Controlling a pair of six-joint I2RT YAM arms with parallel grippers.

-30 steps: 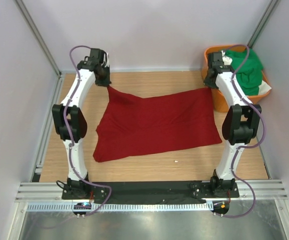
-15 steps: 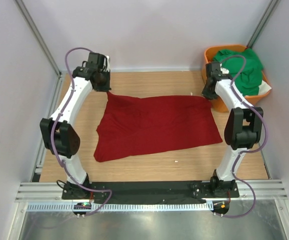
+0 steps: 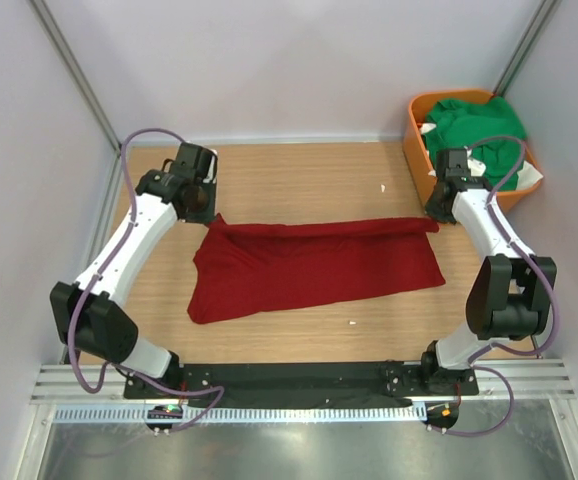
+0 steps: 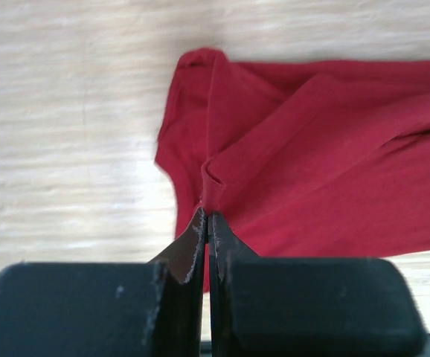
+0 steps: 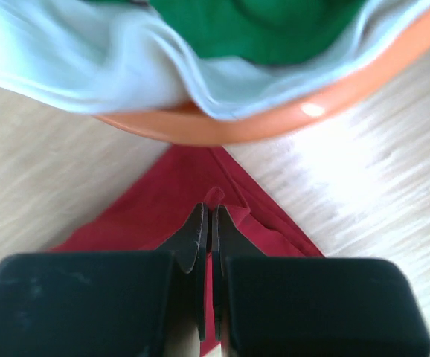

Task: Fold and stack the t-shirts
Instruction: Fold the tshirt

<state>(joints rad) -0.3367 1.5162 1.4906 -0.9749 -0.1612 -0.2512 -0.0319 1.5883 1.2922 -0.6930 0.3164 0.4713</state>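
Observation:
The pinched corner is lifted above the red t-shirt's far edge, close by the basket (image 3: 416,120), and would fall short if let go now. My right gripper should lower it about 5 cm and bring it about 3 cm back toward my base first, then let go.
The dark red t-shirt (image 3: 314,265) lies spread on the wooden table, its far edge lifted and partly folded over toward the near edge. My left gripper (image 3: 213,214) is shut on the far left corner of the red t-shirt (image 4: 312,163); my left fingertips (image 4: 198,227) pinch a fold of cloth. My right gripper (image 3: 431,220) is shut on the far right corner of the red t-shirt (image 5: 163,204); a small tuft of cloth sticks out between its tips. Bright green t-shirts (image 3: 479,130) lie in the orange basket (image 3: 416,120).
The orange basket stands at the back right corner, close behind my right gripper, and shows in the right wrist view (image 5: 222,126) with a white cloth (image 5: 88,59) over its rim. Two white specks (image 3: 384,188) lie on the table. White walls enclose three sides.
Both grippers have moved toward the near edge and lower, carrying the red t-shirt's lifted edge back above the fold that is now its far edge. The shirt now looks much narrower front to back.

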